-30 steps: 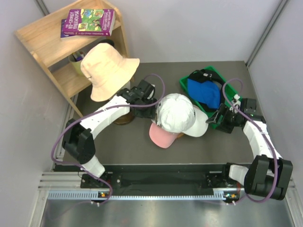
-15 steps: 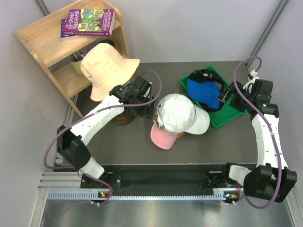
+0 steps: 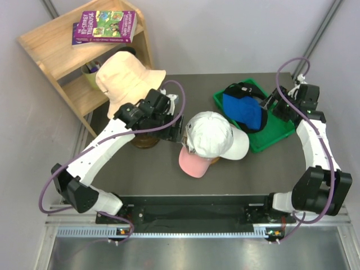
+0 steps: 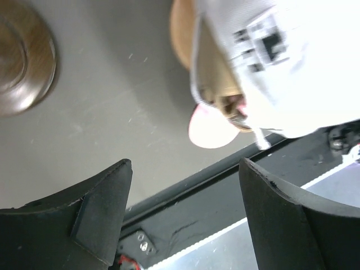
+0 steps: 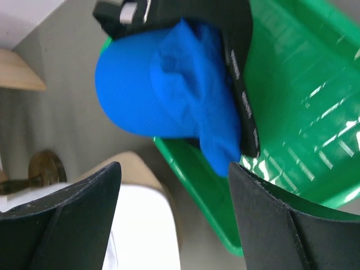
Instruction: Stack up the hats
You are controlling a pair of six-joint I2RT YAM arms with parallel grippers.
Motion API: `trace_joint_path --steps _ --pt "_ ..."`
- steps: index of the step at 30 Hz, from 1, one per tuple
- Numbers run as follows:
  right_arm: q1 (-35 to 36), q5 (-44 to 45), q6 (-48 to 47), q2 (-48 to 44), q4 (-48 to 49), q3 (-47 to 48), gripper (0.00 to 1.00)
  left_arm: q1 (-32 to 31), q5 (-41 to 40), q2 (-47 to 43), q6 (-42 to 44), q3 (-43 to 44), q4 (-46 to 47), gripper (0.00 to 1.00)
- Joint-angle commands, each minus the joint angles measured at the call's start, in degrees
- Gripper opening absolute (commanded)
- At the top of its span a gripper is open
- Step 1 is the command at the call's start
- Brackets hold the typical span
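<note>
I will next grab the black cap (image 3: pixel 241 90) with my right gripper by its lettered rim edge (image 3: pixel 264 115). The cap's strap and opening will stay free for stacking.
A white cap (image 3: pixel 216 135) sits on top of a stack in the middle of the table. A pink brim (image 3: pixel 193 163) sticks out below it toward me, and a tan cap (image 4: pixel 220 98) shows between them. My left gripper (image 3: pixel 180 131) stands open just left of the stack, with nothing between its fingers (image 4: pixel 107 208). A royal blue cap (image 3: pixel 244 112) lies in the green tray (image 3: pixel 270 138) with a black cap (image 3: pixel 241 90) behind it. My right gripper (image 3: pixel 273 107) hangs open at the tray's right side, empty, with the blue cap (image 5: pixel 163 90) ahead of it.
A pale peach hat (image 3: pixel 126 84) rests on a wooden stand whose round base (image 4: pixel 22 62) stands left of the stack. A wooden shelf (image 3: pixel 62 56) with a book (image 3: pixel 106 26) fills the back left corner. Walls close in on both sides.
The left gripper let go of the white cap, opened and drew back a little to the left. The right arm swung from the white cap's brim up to the tray's far right side.
</note>
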Motion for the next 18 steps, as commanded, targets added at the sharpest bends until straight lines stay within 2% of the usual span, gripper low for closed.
trace_joint_path --steps 1,5,15,17,18 --pt "0.9 4.4 -1.3 2.6 6.7 5.6 0.75 0.1 4.2 -0.9 1.7 3.5 7.3 0.81" --pt "1.7 9.6 -3.5 6.4 7.1 8.4 0.75 0.2 5.6 1.8 2.7 6.2 11.5 0.81" --pt "4.1 11.0 -6.5 17.6 8.0 11.9 0.69 0.1 5.1 9.6 4.0 18.8 14.0 0.82" --pt "4.4 11.7 -6.3 18.7 8.5 11.9 0.65 0.1 4.9 10.8 4.0 20.3 14.5 0.82" --pt "4.4 12.1 -5.9 19.7 8.7 11.9 0.58 0.1 4.7 11.1 3.9 21.4 14.9 0.82"
